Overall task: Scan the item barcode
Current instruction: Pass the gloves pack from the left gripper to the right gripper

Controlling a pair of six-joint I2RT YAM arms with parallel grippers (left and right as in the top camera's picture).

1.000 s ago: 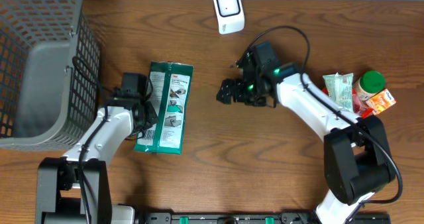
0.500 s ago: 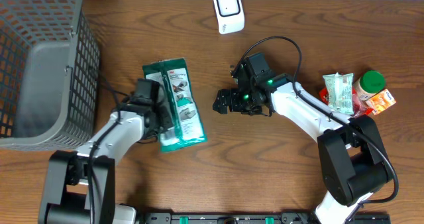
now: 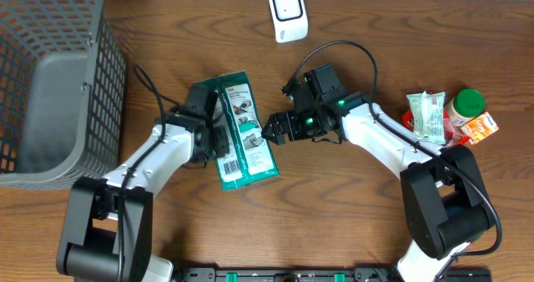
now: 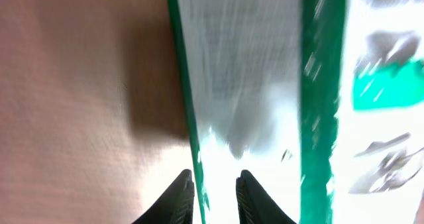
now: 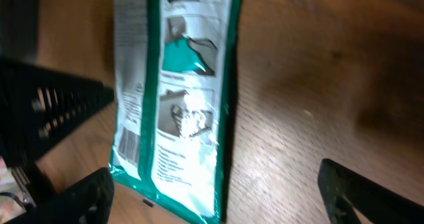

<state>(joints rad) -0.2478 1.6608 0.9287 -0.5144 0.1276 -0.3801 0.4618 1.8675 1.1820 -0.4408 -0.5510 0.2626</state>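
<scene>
My right gripper grabs the packet [image 3: 242, 132] by the long edge away from the barcode next, so the barcode stays uncovered to scan.
The item is a flat green-and-white packet [image 3: 242, 132] lying on the wooden table, tilted, below the white scanner [image 3: 286, 13]. My left gripper [image 3: 213, 136] sits at its left long edge. In the left wrist view that green edge of the packet [image 4: 265, 85] runs between the left gripper's [image 4: 215, 191] narrowly parted fingers, with a gap showing on each side. My right gripper [image 3: 271, 133] is wide open at the packet's right edge. In the right wrist view the packet [image 5: 175, 98] lies between the right gripper's [image 5: 218, 191] fingers, with a barcode [image 5: 129, 144] near its lower left corner.
A grey mesh basket [image 3: 108, 65] stands at the far left. At the right edge lie a green pouch [image 3: 430, 115], a green-capped bottle [image 3: 467, 105] and an orange box [image 3: 481, 128]. Cables trail from both arms.
The left arm carried the packet to the right and turned it counter-clockwise, then its jaws parted a little. The right gripper moved left to the packet's edge, staying open.
</scene>
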